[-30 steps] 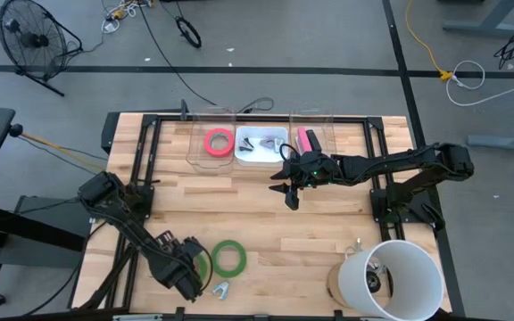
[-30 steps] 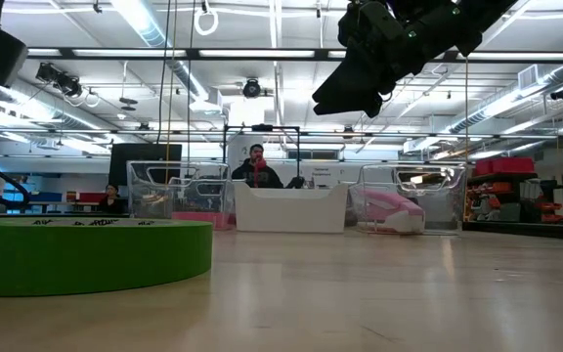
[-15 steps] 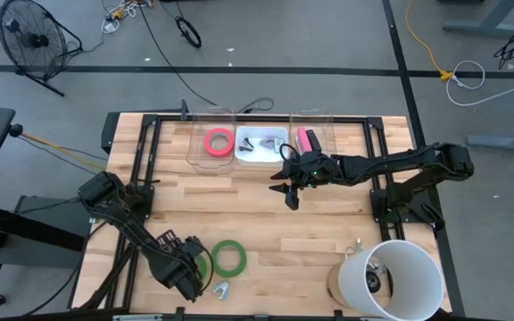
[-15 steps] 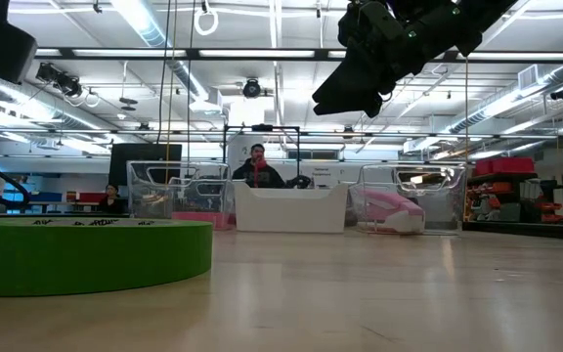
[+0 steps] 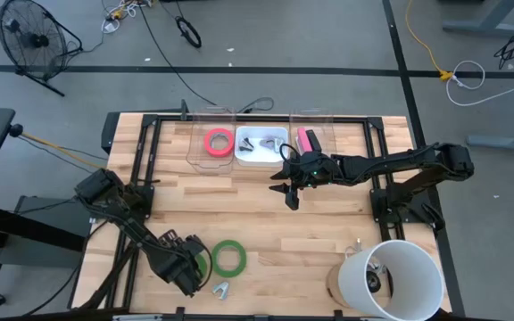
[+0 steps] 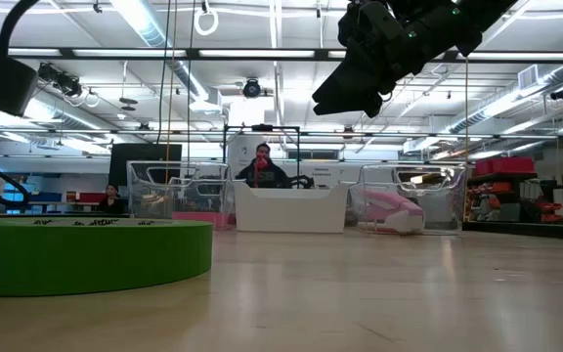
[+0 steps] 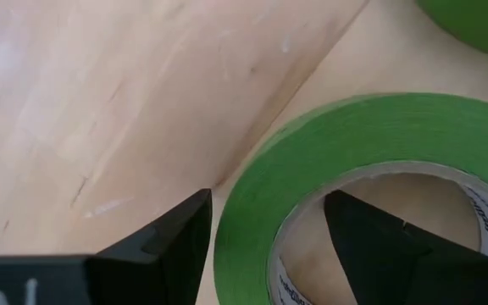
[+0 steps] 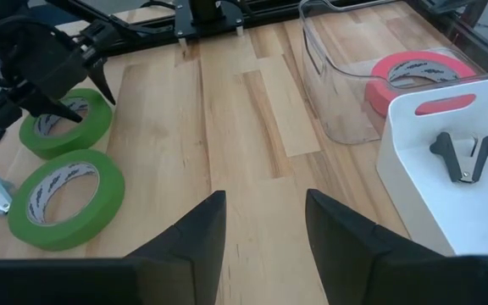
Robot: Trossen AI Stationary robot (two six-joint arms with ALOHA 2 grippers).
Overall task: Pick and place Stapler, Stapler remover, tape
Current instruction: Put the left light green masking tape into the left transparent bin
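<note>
The green tape roll under the robot's left gripper will go into the clear bin, so the left gripper will grab it by its ring side [image 7: 265, 207] next.
Two green tape rolls lie flat on the table near its near edge. One green roll [image 5: 230, 258] is free. The other green roll [image 7: 354, 161] lies under my left gripper [image 5: 188, 267], which is open. One of its fingers [image 7: 163, 246] stands outside the roll's wall and the other finger [image 7: 379, 254] stands in its open centre. A pinkish-red roll [image 5: 219, 143] lies in a clear bin. A dark stapler remover [image 8: 464, 157] lies in the white tray [image 5: 277, 156]. A pink stapler [image 5: 308, 140] lies in another clear bin. My right gripper [image 5: 291, 194] is open and empty above the table's middle. My left gripper comes at the left green roll from above, with the roll's wall [image 7: 252, 212] between its open fingers. The roll lies flat on the table. I cannot tell whether either finger touches it.
A white bucket [image 5: 402, 278] stands at the near right corner. A small silvery clip-like thing [image 5: 219, 288] lies by the near edge beside the rolls. Black rails [image 5: 145, 152] frame the table's sides. Bare wood lies between the rolls and the bins.
My left arm has shifted a little while its gripper stays over the left green roll. The rolls have not moved.
</note>
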